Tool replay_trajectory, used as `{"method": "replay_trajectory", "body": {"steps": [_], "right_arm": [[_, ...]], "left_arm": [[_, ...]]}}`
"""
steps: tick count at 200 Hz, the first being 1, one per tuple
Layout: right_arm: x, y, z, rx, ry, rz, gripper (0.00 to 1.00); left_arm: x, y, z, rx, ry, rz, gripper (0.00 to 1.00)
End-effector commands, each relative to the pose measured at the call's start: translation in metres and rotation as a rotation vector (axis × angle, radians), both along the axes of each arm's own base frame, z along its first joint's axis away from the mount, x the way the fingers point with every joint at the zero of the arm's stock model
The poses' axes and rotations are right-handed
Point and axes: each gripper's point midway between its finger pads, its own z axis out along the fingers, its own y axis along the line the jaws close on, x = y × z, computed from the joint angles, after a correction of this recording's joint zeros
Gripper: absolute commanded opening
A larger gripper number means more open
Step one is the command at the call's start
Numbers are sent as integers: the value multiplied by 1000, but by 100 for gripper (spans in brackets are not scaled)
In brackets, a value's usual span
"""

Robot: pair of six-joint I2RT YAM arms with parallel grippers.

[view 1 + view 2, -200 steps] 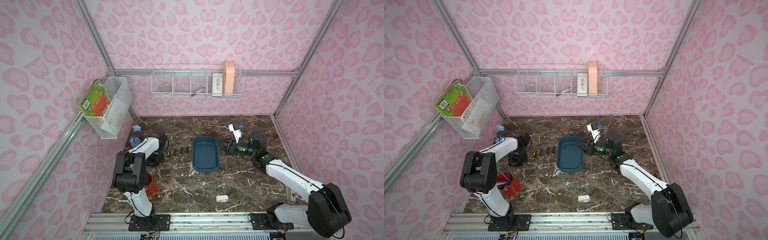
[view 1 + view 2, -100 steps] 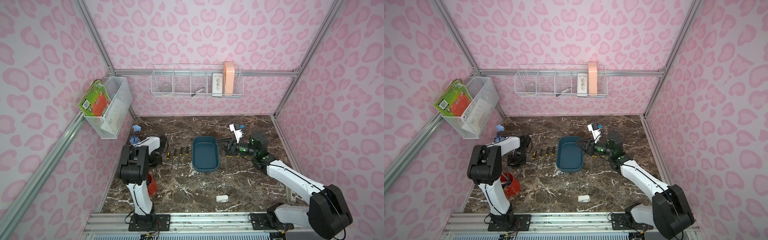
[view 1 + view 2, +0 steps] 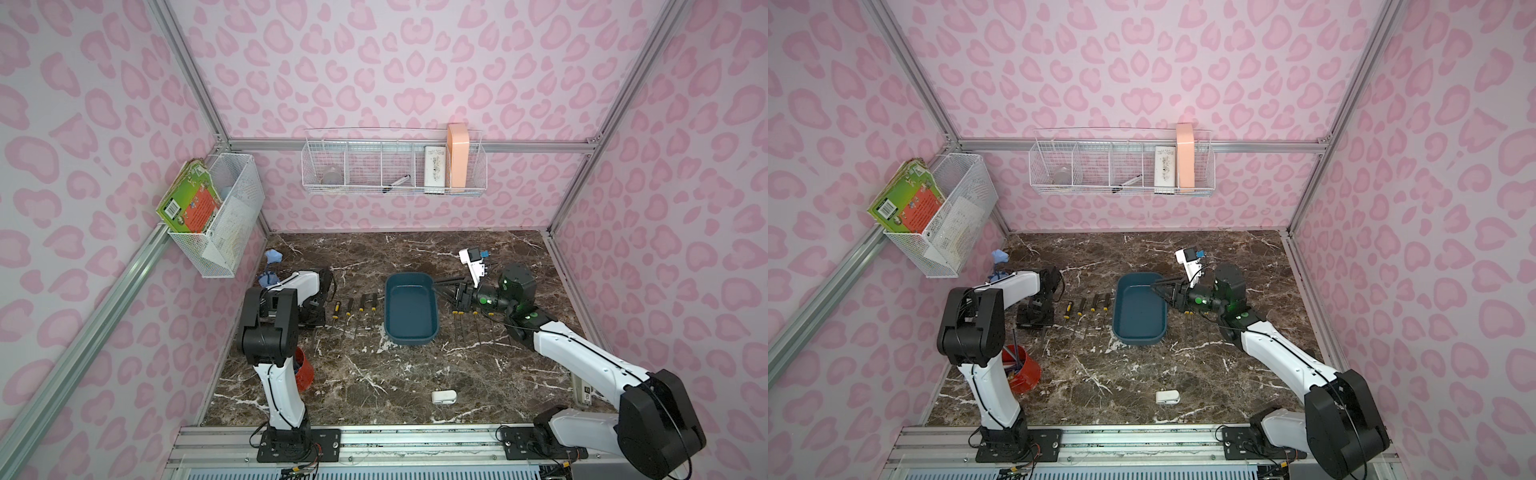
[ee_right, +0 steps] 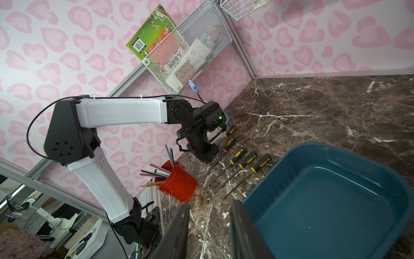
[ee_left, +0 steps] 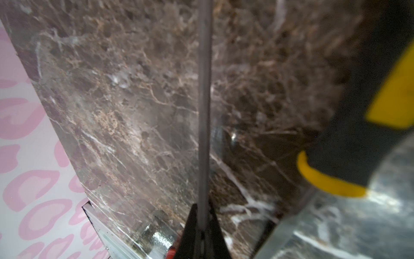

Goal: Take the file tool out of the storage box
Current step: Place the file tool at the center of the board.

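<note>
I need to open my left gripper, because the file tool is low over empty, flat table and would end up at the end of the row.
The teal storage box [image 3: 410,309] [image 3: 1140,309] [image 4: 336,201] stands mid-table, and nothing shows inside it. Several file tools with black-and-yellow handles [image 3: 355,309] [image 4: 246,159] lie in a row to its left, and more files [image 3: 473,328] lie to its right. At the left end of the row, low over the table, my left gripper [image 5: 202,207] [image 3: 311,318] is shut on the thin grey shaft of a file tool [image 5: 204,112]. My right gripper [image 4: 210,204] [image 3: 437,287] [image 3: 1158,288] hangs open over the box's right rim, with nothing between its fingers.
A red cup [image 3: 305,372] [image 4: 177,179] of pencils stands at the front left, beside the left arm. A small white object [image 3: 444,397] lies near the front edge. White wire baskets [image 3: 392,166] hang on the back and left walls. A blue thing [image 3: 272,255] sits in the back-left corner.
The left arm's elbow has swung up and toward the back while its gripper stays by the left row of files. The right arm has barely moved.
</note>
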Motion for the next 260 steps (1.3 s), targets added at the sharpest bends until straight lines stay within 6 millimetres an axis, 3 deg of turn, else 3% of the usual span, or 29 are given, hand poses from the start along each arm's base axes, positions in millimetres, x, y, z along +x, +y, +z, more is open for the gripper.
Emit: {"method": "replay_trajectory", "body": {"steps": [1,31,120,161,188,214,225,237,239,241,243,260], "right_arm": [[-2,1,6,12,-23,15,32],[-3,0,7,11,-26,9,32],[-1,0,6,5,-24,0,32],[-1,0,6,6,-26,4,32],[0,-1,6,8,-29,-3,33],[-1,0,10,14,-62,5,37],[1,-1,11,10,-83,-8,41],[8,-3,8,-23,-103,-42,61],[10,-3,9,-29,-111,-51,71],[11,-4,8,-35,-119,-60,88],[12,-4,8,-41,-125,-66,97],[21,-12,11,-72,-184,-132,100]], "left_arm": [[-8,4,0,26,46,6,0],[-9,1,-2,7,35,10,0],[-7,0,9,-1,-25,16,19],[-8,0,6,3,-4,14,18],[-1,-7,17,2,-59,7,19],[21,-30,39,-52,-183,-31,27],[34,-51,51,-98,-251,-75,30],[52,-83,69,-187,-328,-148,33],[54,-89,72,-206,-341,-164,33],[57,-95,76,-224,-355,-179,34],[60,-101,79,-239,-368,-194,34],[81,-154,119,-442,-548,-349,39]]}}
